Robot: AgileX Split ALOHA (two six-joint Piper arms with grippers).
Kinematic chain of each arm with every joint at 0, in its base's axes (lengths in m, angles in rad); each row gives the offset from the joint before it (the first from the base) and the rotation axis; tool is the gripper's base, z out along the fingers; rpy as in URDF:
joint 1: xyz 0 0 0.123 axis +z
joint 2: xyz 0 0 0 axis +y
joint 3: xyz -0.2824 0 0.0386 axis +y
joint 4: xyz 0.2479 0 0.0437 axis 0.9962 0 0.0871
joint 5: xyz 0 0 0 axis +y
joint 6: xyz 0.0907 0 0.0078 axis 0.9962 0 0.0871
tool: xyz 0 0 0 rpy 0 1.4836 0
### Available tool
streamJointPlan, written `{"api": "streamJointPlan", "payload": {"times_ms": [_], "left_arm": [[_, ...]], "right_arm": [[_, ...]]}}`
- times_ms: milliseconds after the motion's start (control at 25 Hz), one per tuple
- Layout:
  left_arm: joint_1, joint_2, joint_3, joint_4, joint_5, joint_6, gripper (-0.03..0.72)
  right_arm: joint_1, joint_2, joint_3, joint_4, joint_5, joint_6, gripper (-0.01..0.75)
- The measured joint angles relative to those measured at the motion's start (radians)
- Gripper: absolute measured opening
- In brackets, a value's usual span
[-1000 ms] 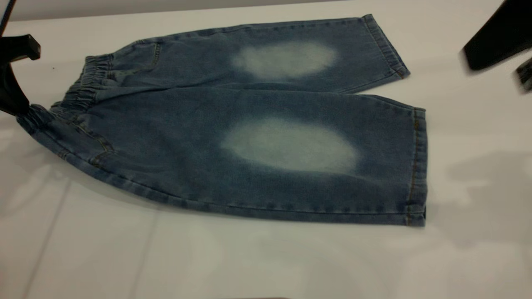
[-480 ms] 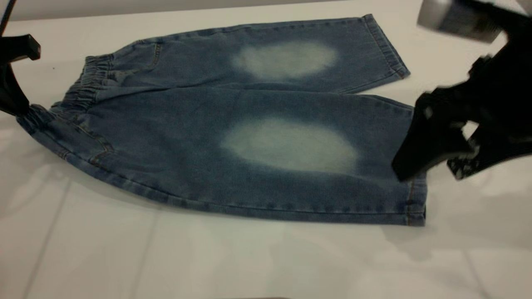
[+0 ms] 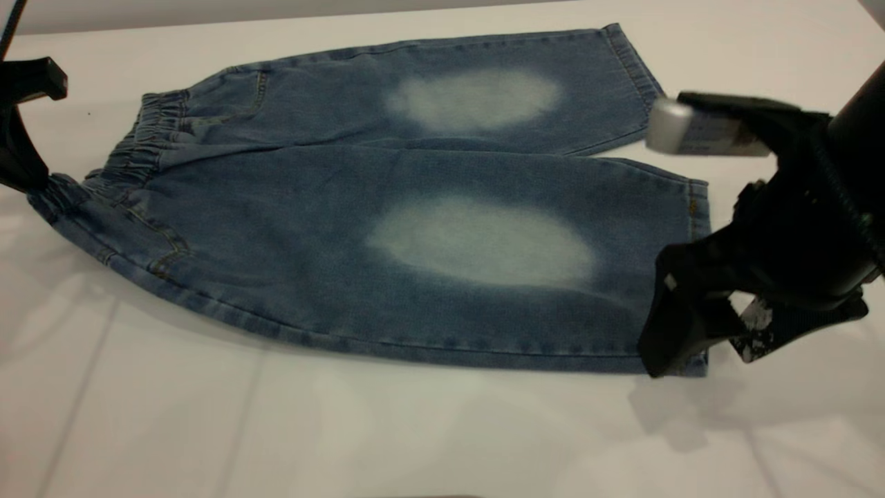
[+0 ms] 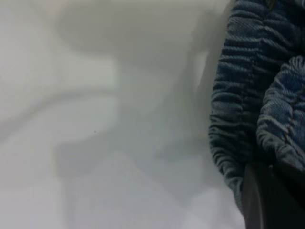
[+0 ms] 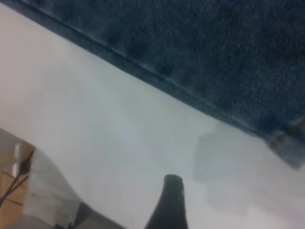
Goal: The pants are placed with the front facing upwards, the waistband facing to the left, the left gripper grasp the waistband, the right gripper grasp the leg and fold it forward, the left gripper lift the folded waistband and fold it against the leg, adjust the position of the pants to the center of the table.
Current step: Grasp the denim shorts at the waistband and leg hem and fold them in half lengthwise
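I need to take hold of the near leg's hem at its outer corner (image 3: 695, 362) with my right gripper next, to fold that leg forward over the far leg.
The pants (image 3: 415, 228) lie flat on the table (image 3: 346, 429), front up, with the waistband (image 3: 138, 145) to the left. My left gripper (image 3: 31, 181) is at the waistband's near corner and looks shut on it. In the left wrist view, ruffled waistband (image 4: 243, 95) bulges beside a dark finger (image 4: 262, 200). My right gripper (image 3: 705, 346) hovers open over the near leg's hem corner (image 3: 695, 277), one finger over the denim and the scuffed one over the table beyond the hem. The right wrist view shows one fingertip (image 5: 172, 195) above the table and the pants' edge (image 5: 190, 62).
The far leg's hem (image 3: 639, 76) lies behind the right arm (image 3: 816, 207). The table stretches wide in front of the pants, and its far edge (image 3: 276, 21) runs just beyond them.
My right gripper has swung in from the upper right and come down to the near leg's hem corner. The left gripper and the pants have not moved.
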Motion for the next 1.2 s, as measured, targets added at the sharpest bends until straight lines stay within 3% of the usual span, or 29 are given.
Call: {"api": "streamJointPlan", "payload": {"times_ms": [520, 1200], "left_arm": [[0.000, 0.000, 0.000, 0.000, 0.000, 0.000, 0.017], [0.000, 0.000, 0.000, 0.000, 0.000, 0.000, 0.017]], "right_arm": [[0.058, 0.023, 0.000, 0.057, -0.107, -0.081, 0.589], [0.060, 0.091, -0.004, 0.072, -0.152, -0.085, 0.562]]}}
